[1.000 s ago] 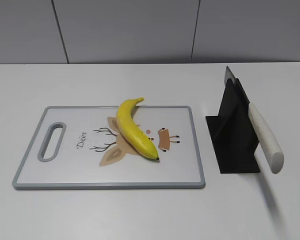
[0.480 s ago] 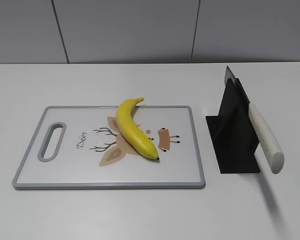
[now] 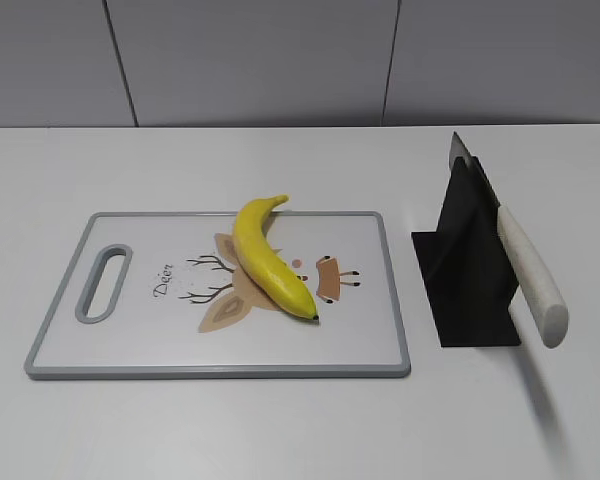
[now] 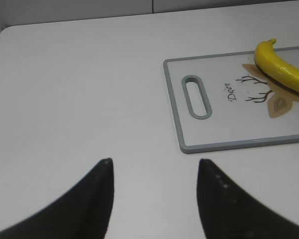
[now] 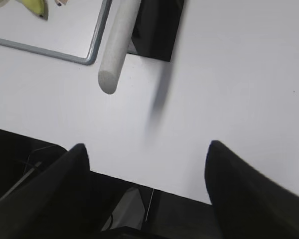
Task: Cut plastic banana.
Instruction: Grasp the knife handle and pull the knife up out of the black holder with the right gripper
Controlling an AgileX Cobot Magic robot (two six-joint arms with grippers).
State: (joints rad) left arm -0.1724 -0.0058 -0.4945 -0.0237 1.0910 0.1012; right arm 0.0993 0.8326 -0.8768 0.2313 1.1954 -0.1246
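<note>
I will next grab the knife by its white handle [image 3: 530, 275] with my right gripper to cut the plastic banana [image 3: 268, 262].
The yellow plastic banana [image 3: 268, 262] lies across the middle of the white cutting board [image 3: 130, 345] with a grey rim and a deer drawing. It also shows in the left wrist view [image 4: 284, 69] and its tip in the right wrist view [image 5: 36, 7]. A knife with a white handle [image 3: 530, 275] rests slanted in a black stand [image 3: 467, 270] right of the board; the handle shows in the right wrist view [image 5: 117, 45]. My left gripper [image 4: 154, 162] is open and empty over bare table left of the board. My right gripper [image 5: 145, 145] is open and empty near the table's front edge, short of the knife handle. Neither gripper shows in the exterior view.
The board [image 4: 229, 145] has a handle slot [image 3: 102, 284] at its left end. The white table's front edge [image 5: 154, 186] runs under my right gripper, with dark floor below. A grey panelled wall [image 3: 280, 60] stands behind the table.
</note>
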